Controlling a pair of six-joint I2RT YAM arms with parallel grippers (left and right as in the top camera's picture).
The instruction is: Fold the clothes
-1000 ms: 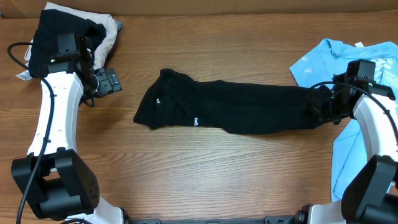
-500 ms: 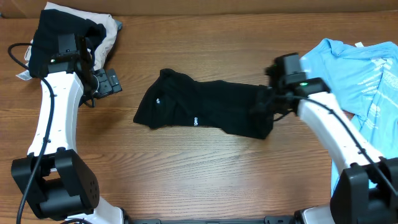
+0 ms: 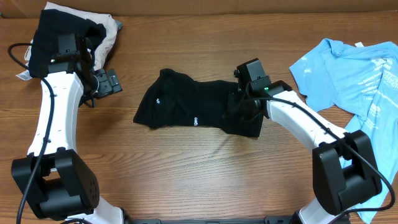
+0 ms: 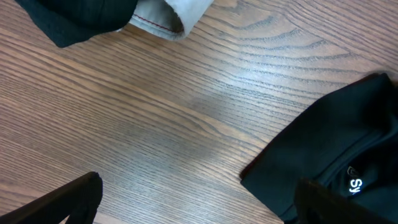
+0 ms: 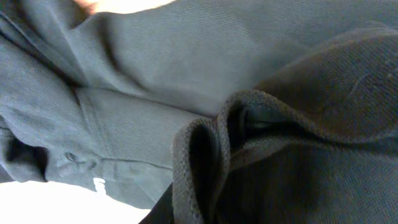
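My left gripper grabs the T-shirt's loose end (image 3: 147, 111), opposite its doubled end, next, to fold the black T-shirt (image 3: 193, 106) over toward my right gripper.
The black T-shirt (image 3: 193, 106) with small white lettering lies mid-table, its right end doubled over to the left. My right gripper (image 3: 240, 109) is shut on that doubled end and sits low over the shirt's right part. In the right wrist view black cloth (image 5: 205, 81) fills the frame, and a bunched hem (image 5: 208, 158) hides the fingers. My left gripper (image 3: 110, 81) is open and empty, left of the shirt. In the left wrist view (image 4: 199, 202) the fingers stand wide apart over bare wood, with the shirt's corner (image 4: 336, 143) at the right.
A light blue T-shirt with white print (image 3: 351, 68) is spread at the right edge. A pile of black cloth (image 3: 59, 31) and beige cloth (image 3: 112, 31) sits at the far left corner and also shows in the left wrist view (image 4: 168, 15). The table is brown wood (image 3: 186, 168).
My right gripper has carried the black shirt's right end leftward, from the right edge to over the shirt's middle, shortening it. The left arm has not moved.
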